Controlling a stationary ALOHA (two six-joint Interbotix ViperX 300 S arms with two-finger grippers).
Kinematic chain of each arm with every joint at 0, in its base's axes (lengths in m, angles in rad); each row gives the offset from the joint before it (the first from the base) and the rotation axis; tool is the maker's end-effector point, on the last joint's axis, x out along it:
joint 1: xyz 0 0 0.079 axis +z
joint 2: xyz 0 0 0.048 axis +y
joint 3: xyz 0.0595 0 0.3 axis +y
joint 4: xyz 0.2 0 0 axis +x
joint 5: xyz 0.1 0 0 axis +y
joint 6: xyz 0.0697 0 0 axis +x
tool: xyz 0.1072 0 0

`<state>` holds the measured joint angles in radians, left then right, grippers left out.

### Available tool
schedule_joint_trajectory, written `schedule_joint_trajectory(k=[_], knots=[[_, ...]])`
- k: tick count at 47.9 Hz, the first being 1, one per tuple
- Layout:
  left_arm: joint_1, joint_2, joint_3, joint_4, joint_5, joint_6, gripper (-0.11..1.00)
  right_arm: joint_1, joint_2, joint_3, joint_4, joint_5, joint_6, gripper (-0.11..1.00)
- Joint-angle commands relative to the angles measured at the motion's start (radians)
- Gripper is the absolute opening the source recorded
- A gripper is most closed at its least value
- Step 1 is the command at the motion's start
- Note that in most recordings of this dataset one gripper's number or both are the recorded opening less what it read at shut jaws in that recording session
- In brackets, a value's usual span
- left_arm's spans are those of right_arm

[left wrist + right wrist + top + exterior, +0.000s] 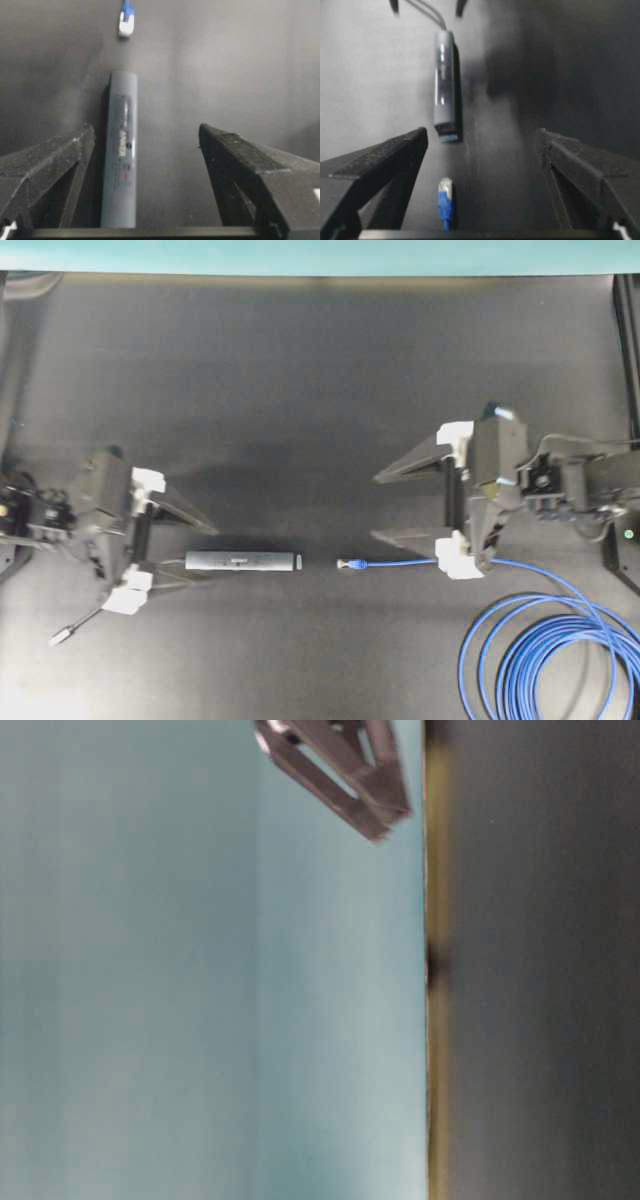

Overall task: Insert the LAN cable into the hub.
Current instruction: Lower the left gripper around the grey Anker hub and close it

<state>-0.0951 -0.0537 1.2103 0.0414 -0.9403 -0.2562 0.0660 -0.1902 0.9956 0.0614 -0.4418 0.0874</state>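
Observation:
The hub is a long bar [240,561] and is slim only across, so my left gripper will next grab it by its long sides near its middle.
The hub [243,561] is a slim dark-grey bar lying flat on the black table, long axis left to right. The LAN cable plug [348,564] lies a short gap to its right, pointing at the hub's end, apart from it. My left gripper [200,552] is open at the hub's left end. In the left wrist view the hub [121,150] lies between the fingers, close to the left one, with the plug [126,22] beyond. My right gripper [377,506] is open and holds nothing. The plug [445,197] rests on the table by its left finger, facing the hub [444,95].
The blue cable's coil [550,660] lies at the front right. The hub's thin grey cable ends in a small silver plug [62,636] at the front left. A teal wall [320,255] borders the table's far edge. The table-level view shows gripper fingers [340,770] against that wall.

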Motion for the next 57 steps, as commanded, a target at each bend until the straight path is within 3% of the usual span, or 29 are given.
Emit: schedule_joint_trajectory(k=[1, 14, 29, 44, 51, 57], knots=[[0.000, 0.048, -0.037, 0.003, -0.023, 0.002, 0.80, 0.021, 0.041, 0.008, 0.029, -0.054, 0.008, 0.83], [0.000, 0.176, -0.100, 0.003, -0.032, 0.003, 0.80, 0.060, 0.078, 0.034, 0.078, -0.112, 0.008, 0.83], [0.018, 0.298, -0.140, 0.003, -0.084, 0.000, 0.80, 0.086, 0.077, 0.041, 0.084, -0.115, 0.009, 0.83], [0.023, 0.327, -0.176, 0.003, -0.020, 0.011, 0.78, 0.106, 0.078, 0.041, 0.084, -0.115, 0.009, 0.83], [0.008, 0.333, -0.195, 0.003, 0.066, 0.031, 0.63, 0.114, 0.078, 0.043, 0.084, -0.115, 0.009, 0.83], [-0.009, 0.342, -0.202, 0.003, 0.089, 0.072, 0.34, 0.115, 0.078, 0.051, 0.084, -0.117, 0.009, 0.83]])
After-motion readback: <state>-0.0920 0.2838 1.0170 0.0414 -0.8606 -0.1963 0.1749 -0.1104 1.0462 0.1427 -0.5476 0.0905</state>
